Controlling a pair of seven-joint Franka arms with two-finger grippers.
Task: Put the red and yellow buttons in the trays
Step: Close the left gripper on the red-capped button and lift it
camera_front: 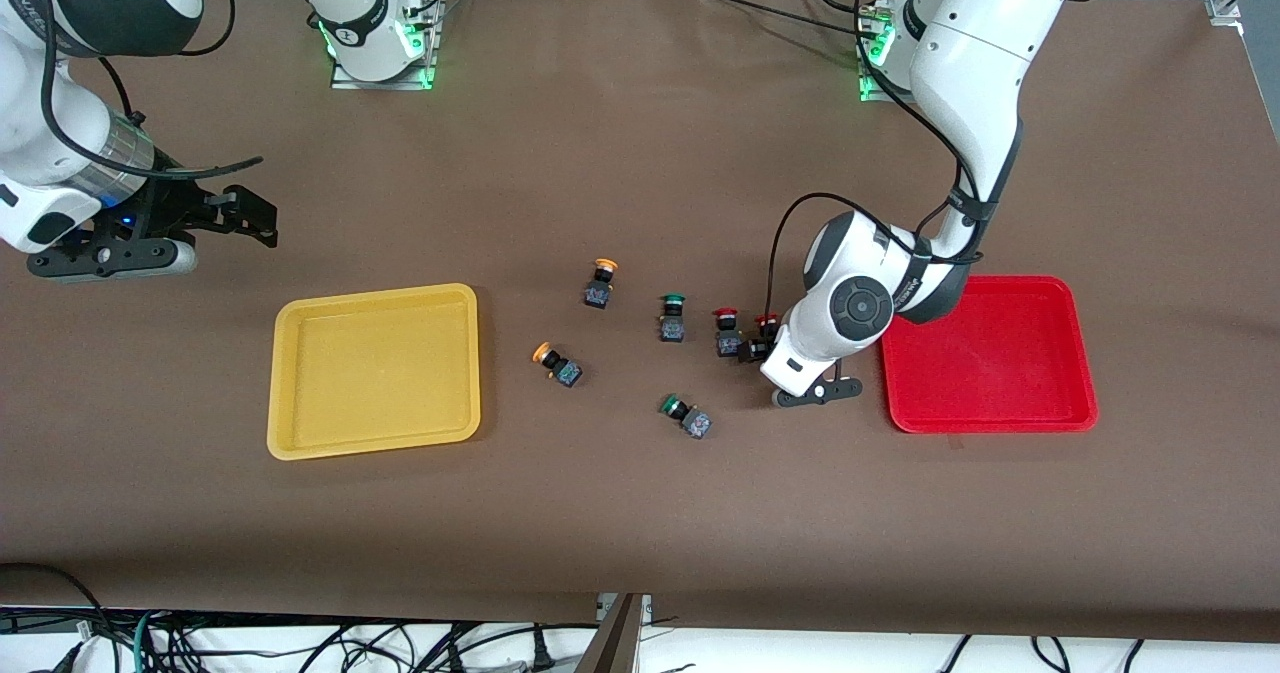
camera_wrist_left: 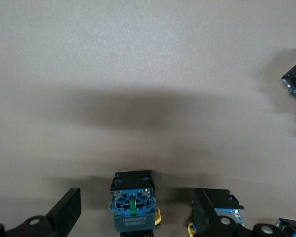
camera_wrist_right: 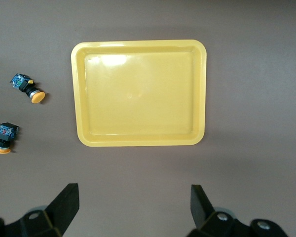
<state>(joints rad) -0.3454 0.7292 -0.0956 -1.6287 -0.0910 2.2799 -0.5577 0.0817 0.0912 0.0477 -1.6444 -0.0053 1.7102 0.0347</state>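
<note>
The fingers of my left gripper are beside the button's black body [camera_front: 758, 348] [camera_wrist_left: 132, 197]. They would hold the red button if I closed them now.
My left gripper [camera_front: 757, 350] is low over the table beside the red tray [camera_front: 990, 393], open, with its jaws either side of a black-bodied button [camera_wrist_left: 133, 205]. In the left wrist view [camera_wrist_left: 135, 197] only that button's blue underside shows. In the front view its red cap [camera_front: 767, 323] peeks out by the wrist. A second red button [camera_front: 727, 331] stands just beside it. Two yellow buttons [camera_front: 600, 283] [camera_front: 556, 363] lie nearer the yellow tray [camera_front: 375, 443]. My right gripper [camera_front: 245, 218] waits open and empty, high over the table at the right arm's end, seen also in the right wrist view [camera_wrist_right: 133, 207].
Two green-capped buttons [camera_front: 672, 318] [camera_front: 686, 416] lie between the yellow and red ones. Both trays hold nothing. The right wrist view shows the yellow tray [camera_wrist_right: 138, 140] and both yellow buttons [camera_wrist_right: 27, 89] [camera_wrist_right: 4, 138].
</note>
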